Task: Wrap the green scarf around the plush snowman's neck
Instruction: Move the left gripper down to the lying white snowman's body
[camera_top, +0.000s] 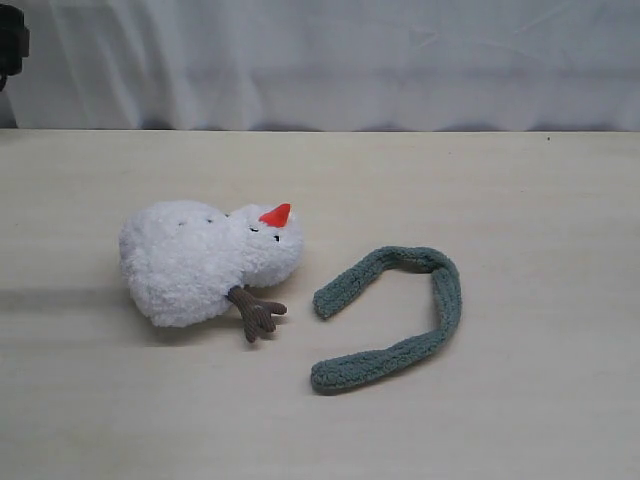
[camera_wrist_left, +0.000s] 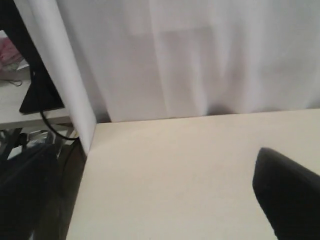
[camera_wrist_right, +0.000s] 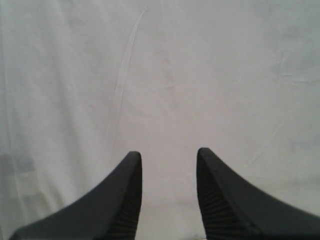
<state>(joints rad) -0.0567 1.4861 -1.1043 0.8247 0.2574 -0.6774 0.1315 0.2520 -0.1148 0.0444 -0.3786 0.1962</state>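
Note:
Next, my left gripper grabs the snowman by its thin brown twig arm (camera_top: 246, 301), since the snowman's round body is wider than the fingers' span.
The plush snowman (camera_top: 190, 265) lies on its side left of the table's middle, head toward the right, orange-red nose (camera_top: 276, 214) pointing up and one brown twig arm (camera_top: 257, 310) sticking out in front. The snowman's neck (camera_top: 238, 250) is a shallow bare crease. The green scarf (camera_top: 445, 300) lies to its right in a hook shape, apart from the toy. Part of my left gripper shows at the upper left edge of the exterior view. My left gripper (camera_wrist_left: 160, 170) hangs open over bare table near a corner, with one dark finger (camera_wrist_left: 287, 195) showing. My right gripper (camera_wrist_right: 167, 155) is open and empty, facing white cloth.
The pale wooden table (camera_top: 500, 420) runs back to a white curtain (camera_top: 350, 60). A dark object (camera_top: 12, 45) sits at the far left edge. In the left wrist view the table's side edge (camera_wrist_left: 82, 170) drops off to dark clutter and cables.

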